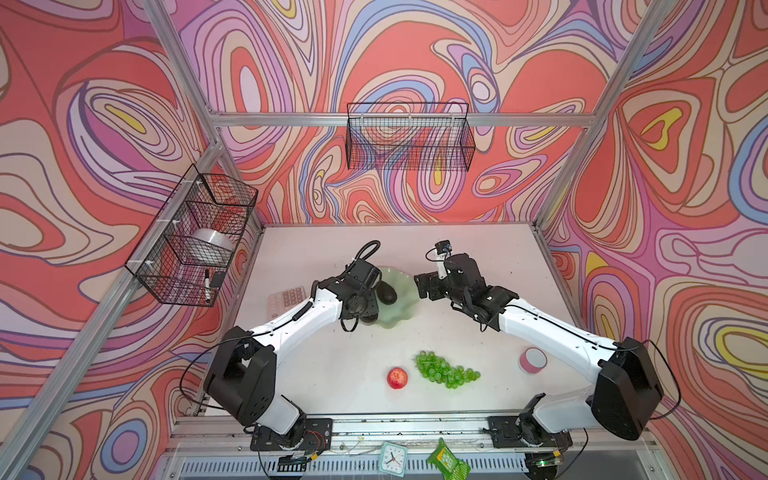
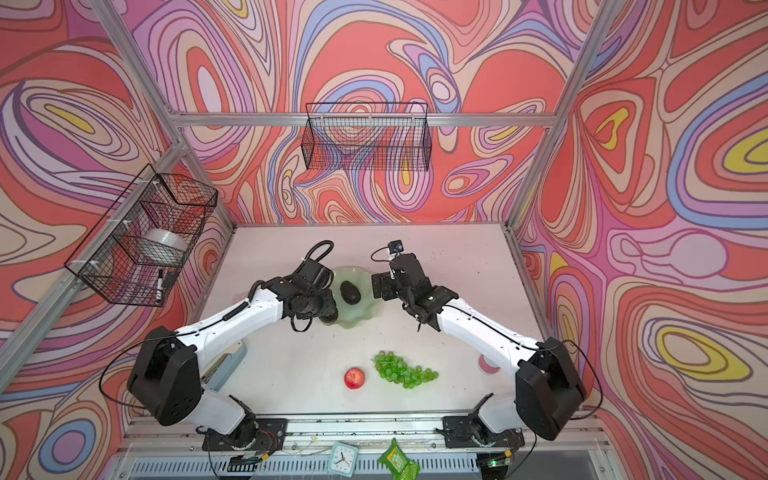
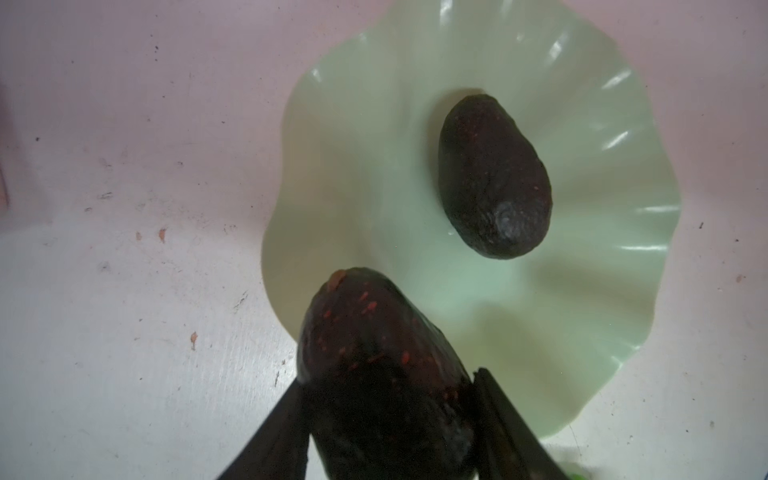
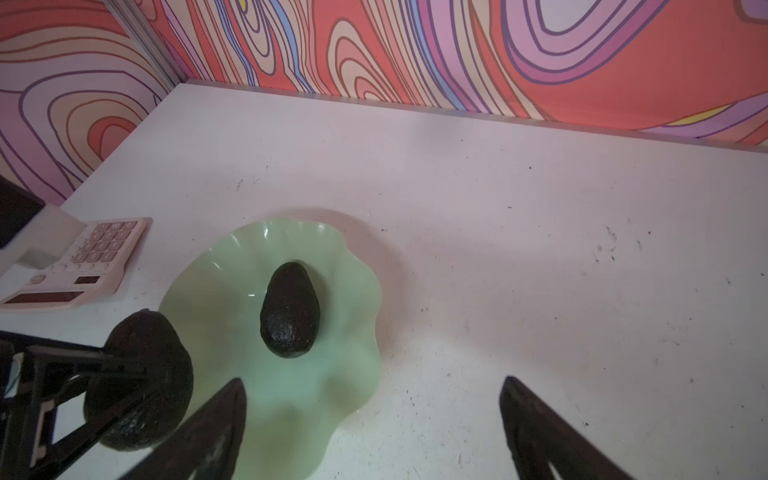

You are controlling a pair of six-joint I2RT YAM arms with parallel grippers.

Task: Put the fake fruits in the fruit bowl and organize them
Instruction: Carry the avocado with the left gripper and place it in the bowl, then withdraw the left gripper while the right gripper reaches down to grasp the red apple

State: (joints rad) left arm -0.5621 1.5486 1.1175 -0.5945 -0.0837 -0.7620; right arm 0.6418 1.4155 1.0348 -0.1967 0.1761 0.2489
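Observation:
The avocado's dark body hangs across the bowl's near rim, so it is too early for my left gripper to release. That avocado should move about 4 cm outward and about 4 cm down first, to lie beside the other.
The pale green wavy-rimmed fruit bowl sits mid-table with one dark avocado lying in it. My left gripper is shut on a second avocado at the bowl's near-left rim. My right gripper hovers open and empty by the bowl's right edge. A red apple and a bunch of green grapes lie on the table nearer the front.
A pink calculator lies left of the bowl. A pink-and-white round container stands at the right under my right arm. Wire baskets hang on the walls. A clock and a green packet lie beyond the front rail.

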